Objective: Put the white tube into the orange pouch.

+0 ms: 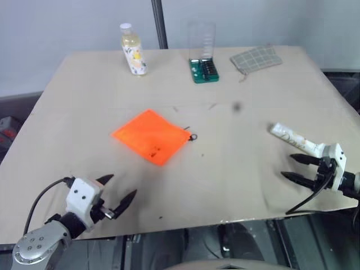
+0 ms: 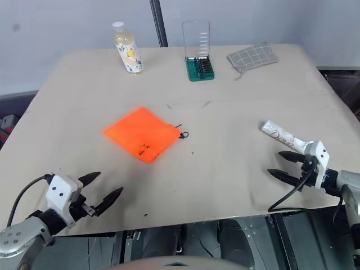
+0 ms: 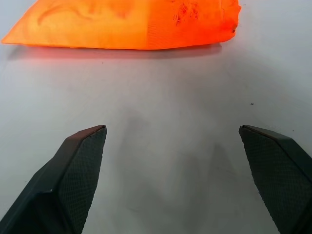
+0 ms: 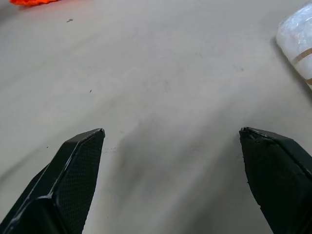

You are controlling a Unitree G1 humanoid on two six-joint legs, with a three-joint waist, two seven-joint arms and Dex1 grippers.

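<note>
The white tube's other end can then lead into the orange pouch (image 1: pixel 151 136), so my right gripper needs to grab the tube by its flat end (image 1: pixel 315 149) next.
The white tube (image 1: pixel 293 139) lies flat on the table's right side, lettering up. Just in front of it, near the table's front right edge, my right gripper (image 1: pixel 291 167) stands open with nothing between its fingers; the tube's end (image 4: pixel 298 40) shows beside one finger in the right wrist view. The orange pouch (image 1: pixel 151 136) lies flat in the middle of the table, its dark drawstring loop (image 1: pixel 193 136) at the right corner. My left gripper (image 1: pixel 120 189) is open and empty at the front left, short of the pouch (image 3: pixel 126 24).
At the back of the beige table (image 1: pixel 236 180) stand a yellowish bottle (image 1: pixel 133 49), a green bit set with a clear lid (image 1: pixel 203 59) and a grey checked cloth pouch (image 1: pixel 256 58). A black cable (image 1: pixel 306 199) hangs off my right wrist at the front edge.
</note>
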